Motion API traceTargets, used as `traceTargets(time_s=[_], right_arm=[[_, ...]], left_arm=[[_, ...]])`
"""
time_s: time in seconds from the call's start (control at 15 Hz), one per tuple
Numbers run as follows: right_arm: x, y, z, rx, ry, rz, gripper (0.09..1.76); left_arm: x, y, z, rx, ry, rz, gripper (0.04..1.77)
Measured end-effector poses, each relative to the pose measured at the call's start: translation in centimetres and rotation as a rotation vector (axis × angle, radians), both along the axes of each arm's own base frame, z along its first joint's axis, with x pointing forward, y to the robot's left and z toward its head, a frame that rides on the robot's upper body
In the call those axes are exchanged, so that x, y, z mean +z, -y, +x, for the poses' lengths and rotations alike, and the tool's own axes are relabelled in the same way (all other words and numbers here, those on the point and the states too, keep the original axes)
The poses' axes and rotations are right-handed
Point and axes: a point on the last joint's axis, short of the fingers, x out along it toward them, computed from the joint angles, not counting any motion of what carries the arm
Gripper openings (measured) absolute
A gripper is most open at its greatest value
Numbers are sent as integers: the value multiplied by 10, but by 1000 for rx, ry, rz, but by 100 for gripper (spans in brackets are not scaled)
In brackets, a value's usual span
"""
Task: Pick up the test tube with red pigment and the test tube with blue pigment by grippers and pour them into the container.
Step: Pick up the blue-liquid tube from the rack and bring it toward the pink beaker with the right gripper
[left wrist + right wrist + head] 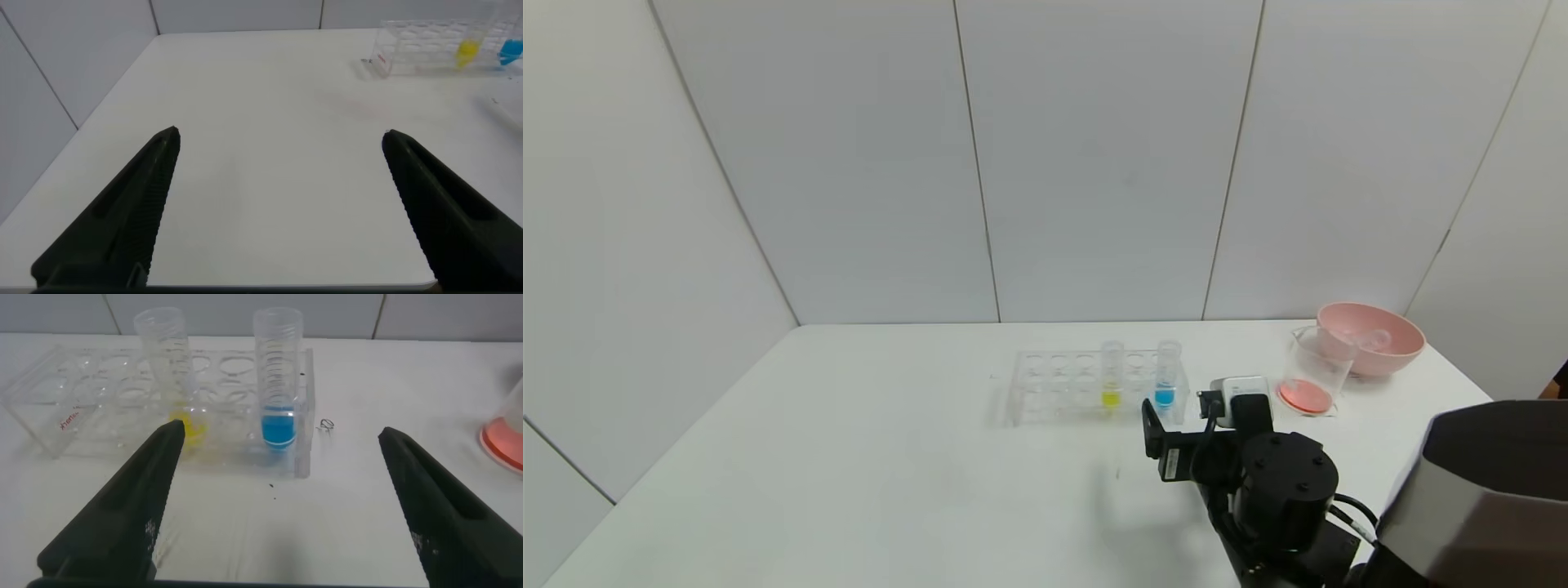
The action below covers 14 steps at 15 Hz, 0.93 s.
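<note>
I should grab the blue test tube by its upper body below the tube's rim (1169,363) with my right gripper next. Then I can pour the blue pigment into the container (1311,380).
The test tube with blue pigment (1165,384) stands upright in the end slot of a clear rack (1054,388); it also shows in the right wrist view (278,384). My right gripper (279,431) is open and empty, low over the table just in front of the rack, and faces the blue tube with a gap between them. The container (1311,380), a clear beaker, stands right of the rack with orange-red liquid in its bottom. No tube with red pigment is in view. My left gripper (279,132) is open and empty over bare table, far from the rack (441,49).
A like tube with yellow liquid (1111,380) stands in the rack left of the blue one. A pink bowl (1372,359) sits behind the beaker at the table's back right, with a clear object lying in it. White walls close the back and the left.
</note>
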Motion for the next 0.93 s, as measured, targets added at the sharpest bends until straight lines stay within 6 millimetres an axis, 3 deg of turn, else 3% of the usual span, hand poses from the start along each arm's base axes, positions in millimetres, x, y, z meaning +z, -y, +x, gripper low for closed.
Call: traceTargets(time_s=[0.4,0.93], right_arm=[[-4,4,49,3,61,-37,170],[-6,3,74,8,66,-36,171]], left_arm=[[0,0,0,0,0,0,176],[0,0,0,0,0,0,176]])
